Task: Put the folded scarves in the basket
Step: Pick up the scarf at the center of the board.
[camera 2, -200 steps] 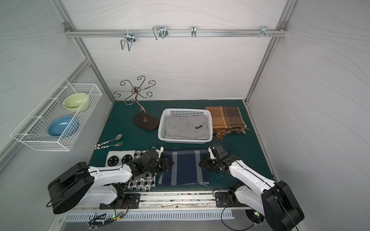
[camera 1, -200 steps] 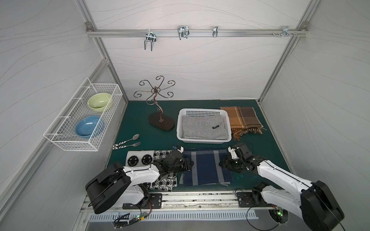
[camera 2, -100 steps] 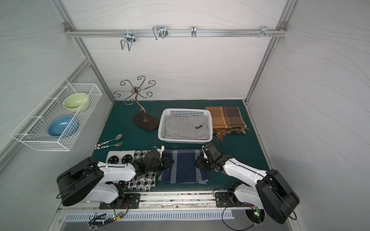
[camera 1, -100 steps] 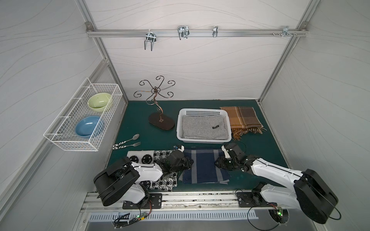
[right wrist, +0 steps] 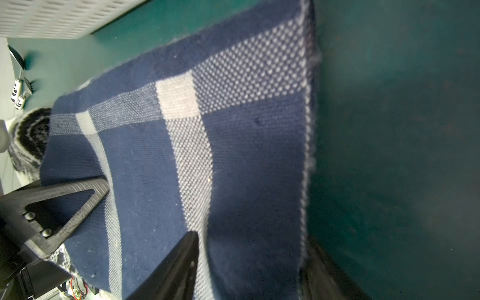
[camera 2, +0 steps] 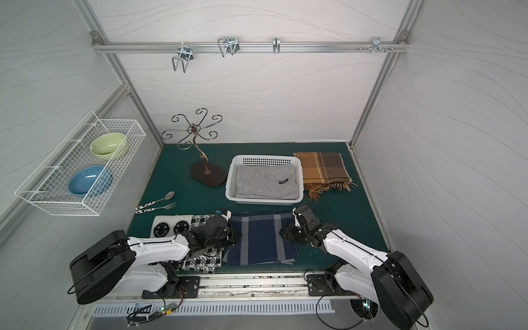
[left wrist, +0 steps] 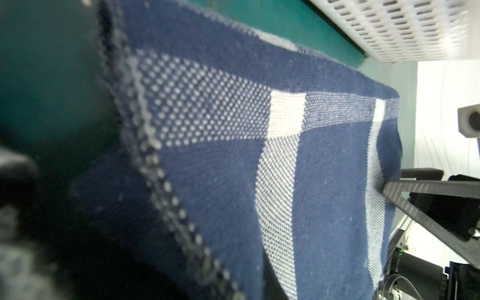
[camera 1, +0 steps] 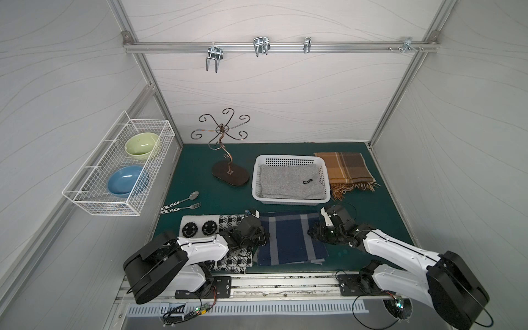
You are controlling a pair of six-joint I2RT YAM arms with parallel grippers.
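Note:
The folded scarf (camera 1: 288, 240) should lie flat in the basket, so the robot's right gripper will next grab it by its side edge opposite the left gripper.
The folded scarf (camera 1: 288, 240), navy with pale stripes, lies flat on the green mat in front of the basket (camera 1: 285, 156) in both top views. The basket (camera 2: 264, 156) is white and perforated, and a grey cloth lies inside it. My left gripper (camera 1: 261, 233) is at the scarf's left edge and looks shut on it; that edge rises close to the camera in the left wrist view. My right gripper (right wrist: 252, 239) is open at the scarf's (right wrist: 207, 142) right edge, with one finger on top of the cloth and the other beside the edge on the mat.
A brown plaid scarf (camera 1: 345, 168) lies right of the basket. A black-and-white checked cloth (camera 1: 200, 227) lies under my left arm. A spoon and fork (camera 1: 183, 201), a metal hook stand (camera 1: 230, 174) and a wall rack with bowls (camera 1: 120, 168) are on the left.
My right gripper moved left onto the scarf's right edge, narrowed, then widened again. My left gripper closed down on the left edge.

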